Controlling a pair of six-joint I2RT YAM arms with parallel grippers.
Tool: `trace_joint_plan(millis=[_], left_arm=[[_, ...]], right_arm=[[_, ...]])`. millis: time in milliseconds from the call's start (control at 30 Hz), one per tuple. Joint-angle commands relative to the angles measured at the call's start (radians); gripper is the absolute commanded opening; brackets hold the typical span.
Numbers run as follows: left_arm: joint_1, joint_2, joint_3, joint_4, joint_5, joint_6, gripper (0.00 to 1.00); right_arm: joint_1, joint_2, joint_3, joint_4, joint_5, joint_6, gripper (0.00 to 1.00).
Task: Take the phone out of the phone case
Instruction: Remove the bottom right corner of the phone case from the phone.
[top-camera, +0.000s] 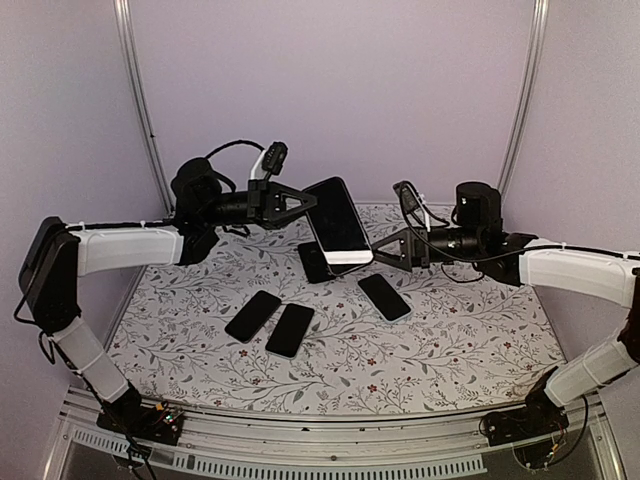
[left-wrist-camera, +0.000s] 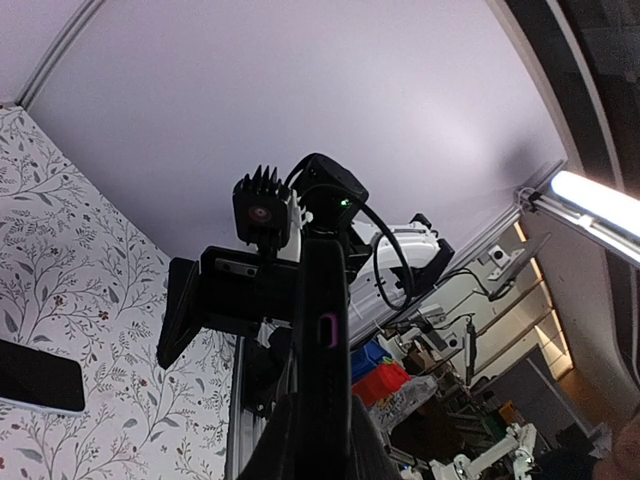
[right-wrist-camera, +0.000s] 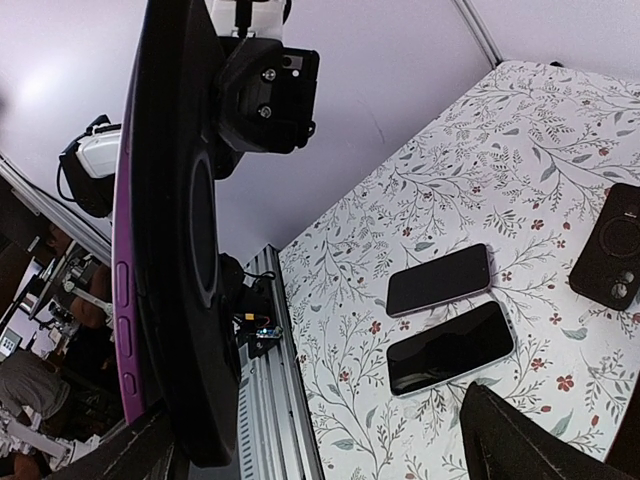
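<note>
Only air is between my fingers beside the cased phone (right-wrist-camera: 170, 230), and I should move about 3 cm down and about 3 cm to the left, toward the phone's lower corner (right-wrist-camera: 210, 440), with my right gripper before I close.
The phone in its dark case (top-camera: 335, 222), with a purple side edge, is held up above the table, tilted. My left gripper (top-camera: 300, 205) is shut on its upper left edge. In the left wrist view the phone in its case (left-wrist-camera: 325, 320) runs edge-on between the jaws of the left gripper (left-wrist-camera: 320, 420). My right gripper (top-camera: 382, 250) is open at the phone's lower right corner. In the right wrist view the cased phone (right-wrist-camera: 170, 230) stands close to the left finger (right-wrist-camera: 130, 455), and the right gripper (right-wrist-camera: 315, 415) holds nothing.
Three bare phones lie on the floral table (top-camera: 450, 340): two side by side (top-camera: 252, 315) (top-camera: 290, 330) and one further right (top-camera: 385, 297). An empty black case (top-camera: 315, 262) lies under the raised phone. Purple walls enclose the back and sides.
</note>
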Motion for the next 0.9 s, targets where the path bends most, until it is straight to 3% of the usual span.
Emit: trace_joint_plan(millis=[0, 200, 367, 500, 633, 867], left_arm=[[-0.019, 0.026, 0.053, 0.052, 0.003, -0.007, 0.0], [-0.029, 0.103, 0.124, -0.184, -0.035, 0.076, 0.0], [-0.022, 0.145, 0.173, -0.381, -0.075, 0.155, 0.0], [-0.015, 0.162, 0.24, -0.599, -0.155, 0.264, 0.11], [-0.011, 0.191, 0.294, -0.737, -0.232, 0.312, 0.24], [0.0, 0.204, 0.303, -0.816, -0.291, 0.314, 0.38]], right_arm=[[0.036, 0.049, 0.075, -0.025, 0.023, -0.013, 0.94], [0.058, 0.152, 0.117, 0.093, -0.028, 0.121, 0.81], [0.057, 0.189, 0.102, 0.146, -0.022, 0.22, 0.58], [0.056, 0.176, 0.092, 0.149, 0.015, 0.25, 0.32], [0.057, 0.177, 0.083, 0.184, 0.026, 0.301, 0.15], [0.056, 0.208, 0.067, 0.274, 0.037, 0.402, 0.03]])
